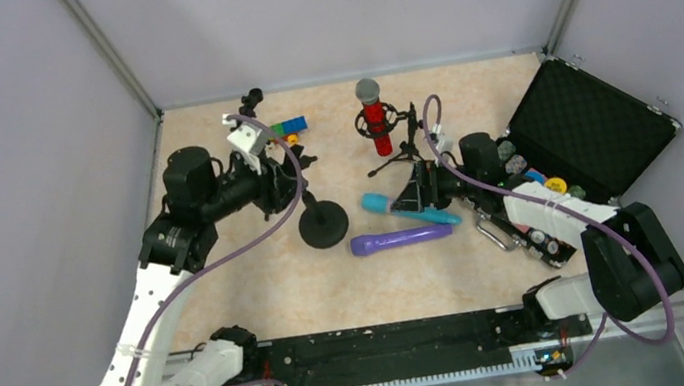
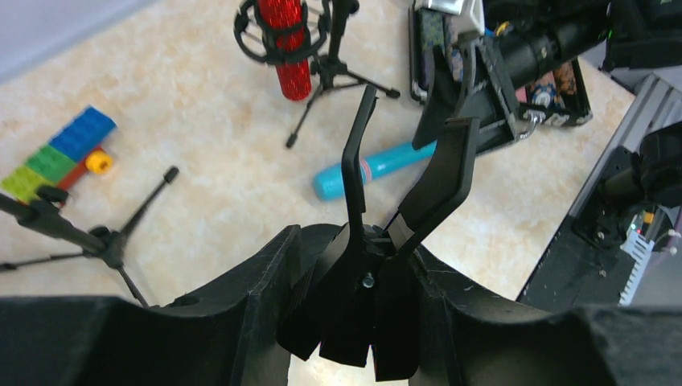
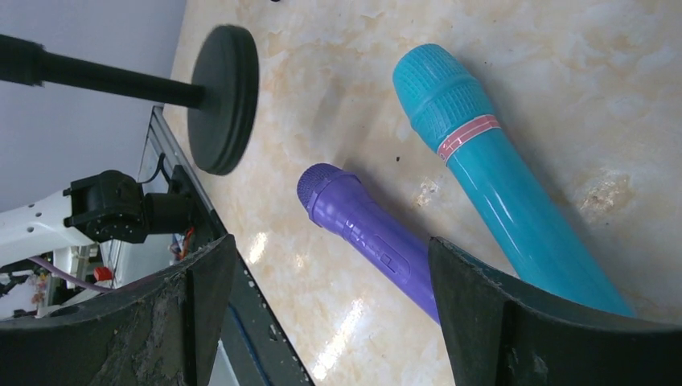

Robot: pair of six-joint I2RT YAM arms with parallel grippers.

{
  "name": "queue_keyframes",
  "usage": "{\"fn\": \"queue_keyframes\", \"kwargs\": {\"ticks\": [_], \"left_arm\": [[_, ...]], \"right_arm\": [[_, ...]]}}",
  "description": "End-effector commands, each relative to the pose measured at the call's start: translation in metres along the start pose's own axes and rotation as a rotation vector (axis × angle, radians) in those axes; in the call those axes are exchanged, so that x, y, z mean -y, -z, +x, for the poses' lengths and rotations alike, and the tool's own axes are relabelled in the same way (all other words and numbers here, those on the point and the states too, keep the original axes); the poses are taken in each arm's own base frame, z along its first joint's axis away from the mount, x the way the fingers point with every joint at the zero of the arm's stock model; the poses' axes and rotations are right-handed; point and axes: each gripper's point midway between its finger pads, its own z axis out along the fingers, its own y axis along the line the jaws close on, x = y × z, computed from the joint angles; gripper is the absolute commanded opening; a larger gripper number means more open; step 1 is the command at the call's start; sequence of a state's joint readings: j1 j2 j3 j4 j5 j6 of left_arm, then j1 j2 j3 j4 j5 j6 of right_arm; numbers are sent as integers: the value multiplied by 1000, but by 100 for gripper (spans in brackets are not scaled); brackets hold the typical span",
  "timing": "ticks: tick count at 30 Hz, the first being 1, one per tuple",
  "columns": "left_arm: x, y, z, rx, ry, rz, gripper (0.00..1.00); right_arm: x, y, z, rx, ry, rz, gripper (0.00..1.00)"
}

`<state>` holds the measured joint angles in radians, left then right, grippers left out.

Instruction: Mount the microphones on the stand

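Observation:
The stand's round base hangs above the tabletop, so it's too early to let go and my left gripper should stay closed on the stand. It needs to lower about 10 cm and move about 5 cm back toward my base first, until the stand is on the tabletop.
The glittery red microphone with a silver head stands clipped in a small black tripod stand; it also shows in the left wrist view. The light-blue microphone and the purple microphone lie on the table. My right gripper is open just above them; the purple one runs under its right finger, the blue one lies beside it. My left gripper is shut on the black forked clip of the round-base stand.
A second black tripod stands at the back left, with coloured toy bricks beside it. An open black case holding small items sits at the right. A black rail runs along the near edge.

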<state>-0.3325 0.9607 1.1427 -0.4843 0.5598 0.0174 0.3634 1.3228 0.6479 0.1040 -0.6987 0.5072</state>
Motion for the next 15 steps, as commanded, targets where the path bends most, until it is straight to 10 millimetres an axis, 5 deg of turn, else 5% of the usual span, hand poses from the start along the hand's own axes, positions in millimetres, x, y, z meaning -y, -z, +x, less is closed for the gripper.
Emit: {"fn": "queue_keyframes", "kwargs": {"ticks": [1, 15], "left_arm": [[9, 9, 1, 44, -38, 17, 0], [22, 6, 61, -54, 24, 97, 0]], "right_arm": [[-9, 4, -8, 36, 21, -28, 86], [-16, 3, -9, 32, 8, -63, 86]]}}
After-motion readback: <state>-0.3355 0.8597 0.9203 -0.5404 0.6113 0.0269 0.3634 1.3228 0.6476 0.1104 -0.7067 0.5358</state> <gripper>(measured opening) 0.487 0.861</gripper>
